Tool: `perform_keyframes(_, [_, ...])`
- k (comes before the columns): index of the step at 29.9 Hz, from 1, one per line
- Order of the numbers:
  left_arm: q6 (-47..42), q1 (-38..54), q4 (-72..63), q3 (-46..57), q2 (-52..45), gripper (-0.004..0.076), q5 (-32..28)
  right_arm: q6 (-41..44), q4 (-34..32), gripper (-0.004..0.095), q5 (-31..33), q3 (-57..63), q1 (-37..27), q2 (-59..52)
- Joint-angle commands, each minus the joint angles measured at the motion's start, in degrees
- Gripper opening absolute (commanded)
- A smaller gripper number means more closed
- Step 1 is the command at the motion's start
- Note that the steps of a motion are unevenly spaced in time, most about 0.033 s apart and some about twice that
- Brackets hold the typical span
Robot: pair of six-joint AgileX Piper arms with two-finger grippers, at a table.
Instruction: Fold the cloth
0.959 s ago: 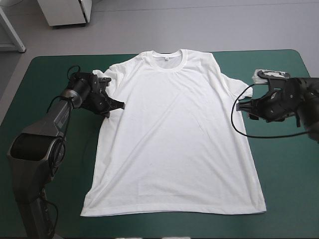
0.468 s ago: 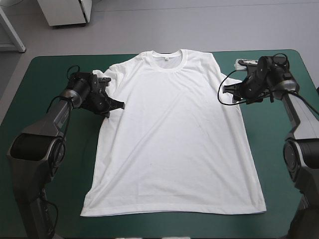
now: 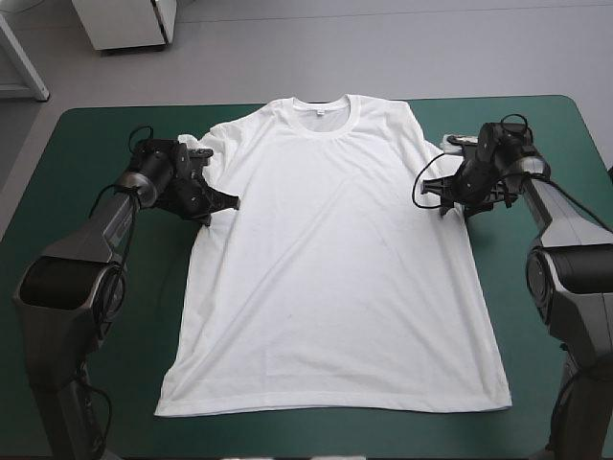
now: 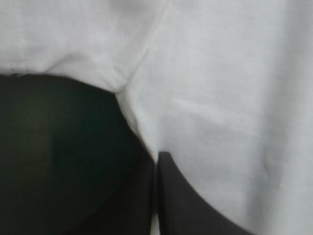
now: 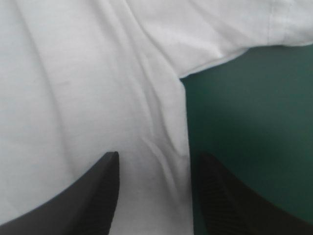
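Observation:
The T-shirt (image 3: 335, 259) needs to be folded. My right gripper should next grab it by its side edge just below the sleeve (image 3: 448, 207).
The white T-shirt (image 3: 335, 259) lies spread flat on the teal-green cover, collar toward the far edge and hem toward the front. My left gripper (image 3: 226, 201) rests at the shirt's left armpit. In the left wrist view its fingers meet in a point (image 4: 157, 157) right at the T-shirt's (image 4: 220, 73) side edge, just below the sleeve seam. My right gripper (image 3: 431, 187) is at the right armpit. It is open (image 5: 156, 159), with one finger over the T-shirt (image 5: 73, 73) and the other over the cover, so the side edge runs between them.
Bare teal-green cover (image 3: 86, 144) shows on both sides of the shirt, with a narrow strip in front of the hem. Both sleeves are partly hidden under the arms.
My right arm has swung in from the table's right side to the shirt's right armpit. The left arm and the shirt have not moved.

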Motion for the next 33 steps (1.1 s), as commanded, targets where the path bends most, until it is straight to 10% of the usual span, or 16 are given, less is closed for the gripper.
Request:
perform_keyframes(1, [-0.3,0.0,-0.9,-1.0,-2.3,-0.0009,-2.5,-0.4,2.1,0.0470,-0.8,-1.9,0.0,-1.9])
perform_keyframes(5, [-0.3,0.0,-0.9,-1.0,-2.3,-0.0009,-2.6,-0.4,3.3,0.0375,2.0,-1.9,0.6,0.6])
perform_keyframes(9, [-0.8,0.0,-0.9,-1.0,-2.3,-0.0009,-2.6,-0.4,2.9,0.0003,3.8,-1.9,2.3,2.0])
perform_keyframes(33, [6.7,0.0,-0.6,-23.2,-17.9,-0.0009,5.2,0.8,-0.8,-0.0019,6.7,-17.2,3.2,-21.4])
